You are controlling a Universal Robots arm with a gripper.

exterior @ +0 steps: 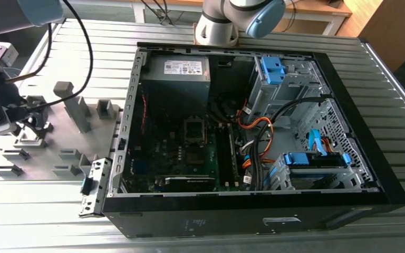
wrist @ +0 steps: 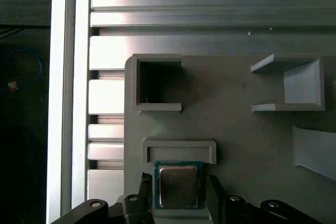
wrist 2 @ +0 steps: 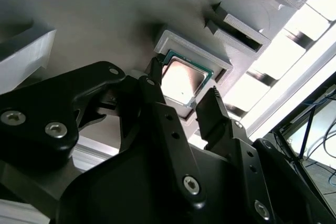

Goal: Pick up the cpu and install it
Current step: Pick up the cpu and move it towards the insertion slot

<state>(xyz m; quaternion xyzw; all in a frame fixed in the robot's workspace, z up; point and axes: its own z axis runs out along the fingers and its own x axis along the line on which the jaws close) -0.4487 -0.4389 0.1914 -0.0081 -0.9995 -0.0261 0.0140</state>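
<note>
The grey holder's raised side (wrist: 179, 151) is close along one edge of the cpu (wrist: 178, 186), so the open side edges of the cpu should be grabbed next by my gripper.
The cpu (wrist: 178, 186) is a small square chip with a dull metallic face and a green rim. It lies flat in a grey holder (wrist: 178, 148) on the fixture plate. My gripper (wrist: 178, 181) is open and hangs just above it. One black fingertip (wrist: 145, 180) stands on either side of the chip, close to its edges. In the second wrist view the cpu (wrist 2: 182, 77) also sits between the fingertips (wrist 2: 212, 98) of my gripper (wrist 2: 184, 83). In the exterior view my gripper (exterior: 25, 128) is low over the fixture plate (exterior: 55, 153), at that view's left.
An open computer case (exterior: 357, 158) lies on the slatted metal table, with the motherboard socket (exterior: 194, 129) near its middle, a power supply (exterior: 175, 68), cables and blue drive brackets (exterior: 273, 68). Grey upright fixtures (exterior: 76, 105) stand on the plate near my gripper. A second arm's base (exterior: 220, 26) stands behind the case.
</note>
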